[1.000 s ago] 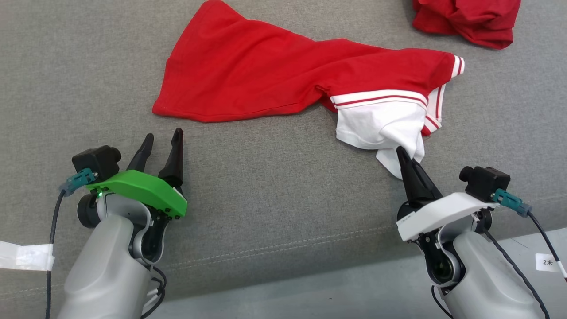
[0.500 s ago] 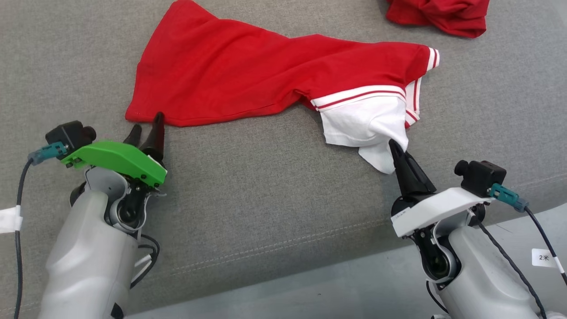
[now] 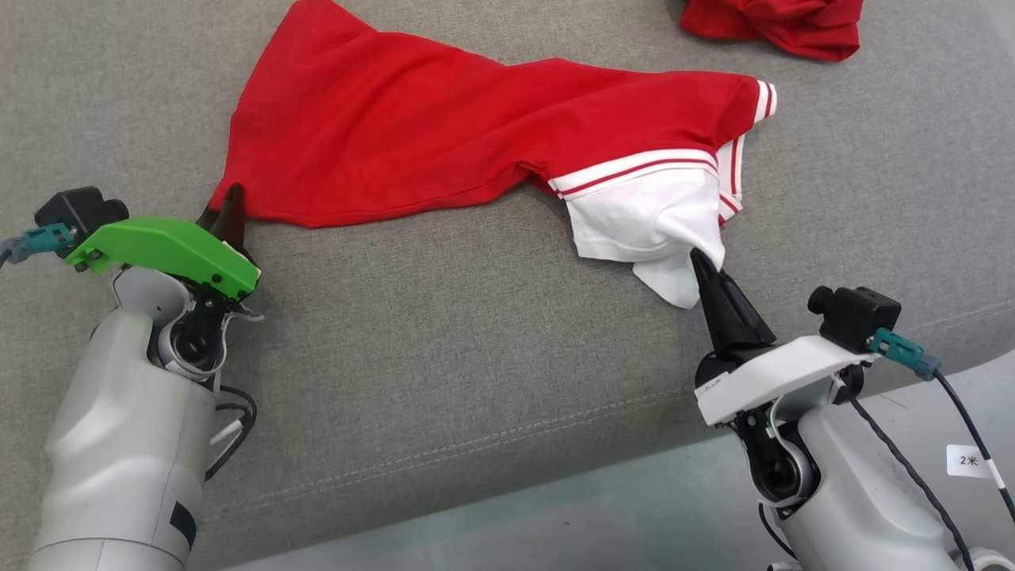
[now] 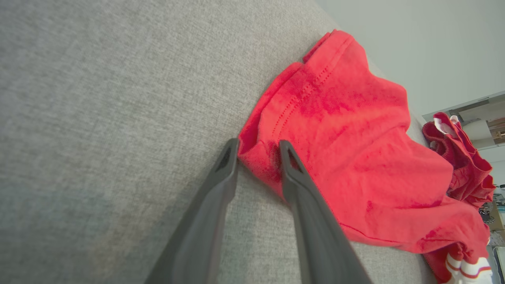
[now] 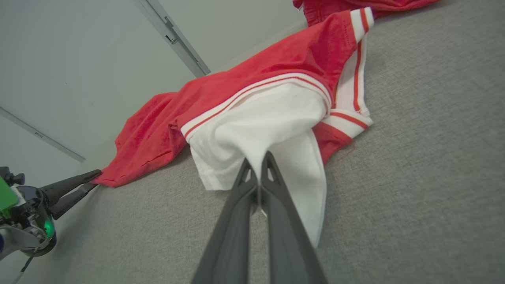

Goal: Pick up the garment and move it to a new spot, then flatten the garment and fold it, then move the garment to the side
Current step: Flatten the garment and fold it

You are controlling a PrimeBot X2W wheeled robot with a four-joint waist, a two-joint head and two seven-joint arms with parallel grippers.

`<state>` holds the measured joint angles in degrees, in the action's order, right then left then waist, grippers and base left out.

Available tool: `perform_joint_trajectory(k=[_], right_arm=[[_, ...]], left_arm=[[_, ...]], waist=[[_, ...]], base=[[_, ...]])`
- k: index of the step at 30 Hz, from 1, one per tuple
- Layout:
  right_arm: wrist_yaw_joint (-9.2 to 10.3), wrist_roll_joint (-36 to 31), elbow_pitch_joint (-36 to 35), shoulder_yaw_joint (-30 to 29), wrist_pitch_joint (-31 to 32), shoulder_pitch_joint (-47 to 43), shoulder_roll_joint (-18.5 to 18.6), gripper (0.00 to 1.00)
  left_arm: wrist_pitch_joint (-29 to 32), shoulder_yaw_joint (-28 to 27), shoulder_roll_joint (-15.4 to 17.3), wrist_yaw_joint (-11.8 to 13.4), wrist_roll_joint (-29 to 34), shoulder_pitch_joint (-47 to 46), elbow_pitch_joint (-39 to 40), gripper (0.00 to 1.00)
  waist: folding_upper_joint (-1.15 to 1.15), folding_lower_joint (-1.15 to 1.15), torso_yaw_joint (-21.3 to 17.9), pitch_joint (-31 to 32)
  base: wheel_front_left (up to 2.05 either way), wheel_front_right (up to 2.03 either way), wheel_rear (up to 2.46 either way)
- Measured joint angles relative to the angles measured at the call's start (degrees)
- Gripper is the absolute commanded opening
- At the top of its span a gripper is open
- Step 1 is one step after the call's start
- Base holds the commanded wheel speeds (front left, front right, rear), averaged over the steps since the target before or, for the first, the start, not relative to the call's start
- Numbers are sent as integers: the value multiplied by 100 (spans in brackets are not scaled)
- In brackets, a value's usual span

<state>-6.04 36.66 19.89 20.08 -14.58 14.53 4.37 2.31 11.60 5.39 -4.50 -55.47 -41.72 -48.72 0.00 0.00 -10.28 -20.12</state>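
Observation:
My left gripper will grab the garment by its hem corner next. A small fold stands up there, and the red body of the garment lies flat.
The garment (image 3: 444,135), a red shirt with white striped trim and a white part, lies spread across the grey cushion (image 3: 476,333). My left gripper (image 3: 228,200) is at its near left corner. In the left wrist view the two fingers (image 4: 258,144) stand apart with that red corner (image 4: 347,130) between them, not pinched. My right gripper (image 3: 698,258) is shut on the white cloth at the garment's near right end. The right wrist view shows its fingers (image 5: 258,157) closed together with the white fabric (image 5: 268,118) pinched between their tips, and the left gripper (image 5: 92,179) far off at the red corner.
A second crumpled red garment (image 3: 773,24) lies at the far right of the cushion, also visible in the left wrist view (image 4: 461,157). The cushion's front edge runs close by the right wrist, with pale floor (image 3: 555,523) below it.
My left gripper has reached forward to the garment's near left corner and its fingers have narrowed around it. The right gripper keeps its hold. The head camera has shifted.

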Motion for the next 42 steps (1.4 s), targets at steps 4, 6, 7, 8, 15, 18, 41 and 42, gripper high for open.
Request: perform_joint_trajectory(k=[4,6,7,8,15,18,41,42], right_arm=[[-2,-99,1,-31,0,0,-14,0],[-15,-99,-2,-74,0,0,-16,0],[-18,-83,-19,-116,0,0,-26,0],[-31,13,-59,-194,0,-1,-51,0],[-101,835,-751,-523,0,208,-92,0],[-101,1001,-1042,-606,0,488,-90,0],[-101,2298,-1930,-20,1745,-513,1547,0],[-101,2298,-1928,48,1930,-570,1684,0]], left_arm=[[-1,8,15,-9,0,-33,-129,0],[-3,43,15,-36,4,-33,-182,0],[-13,54,18,-67,11,-33,-190,0],[-37,74,26,-88,19,-34,-188,0],[-71,288,308,-258,118,-254,236,0],[23,347,399,-263,118,-392,477,0],[1725,2118,1482,-263,-104,1339,2929,0],[1887,2228,1549,-263,-136,1432,3007,0]], waist=[[0,0,-10,26],[0,0,-5,64],[0,0,-1,87],[0,0,4,113],[0,0,72,384],[0,0,101,517],[0,0,407,719],[0,0,419,684]], base=[[0,0,0],[0,0,0],[0,0,0],[0,0,0],[0,0,0],[0,0,0],[0,0,0],[0,0,0]])
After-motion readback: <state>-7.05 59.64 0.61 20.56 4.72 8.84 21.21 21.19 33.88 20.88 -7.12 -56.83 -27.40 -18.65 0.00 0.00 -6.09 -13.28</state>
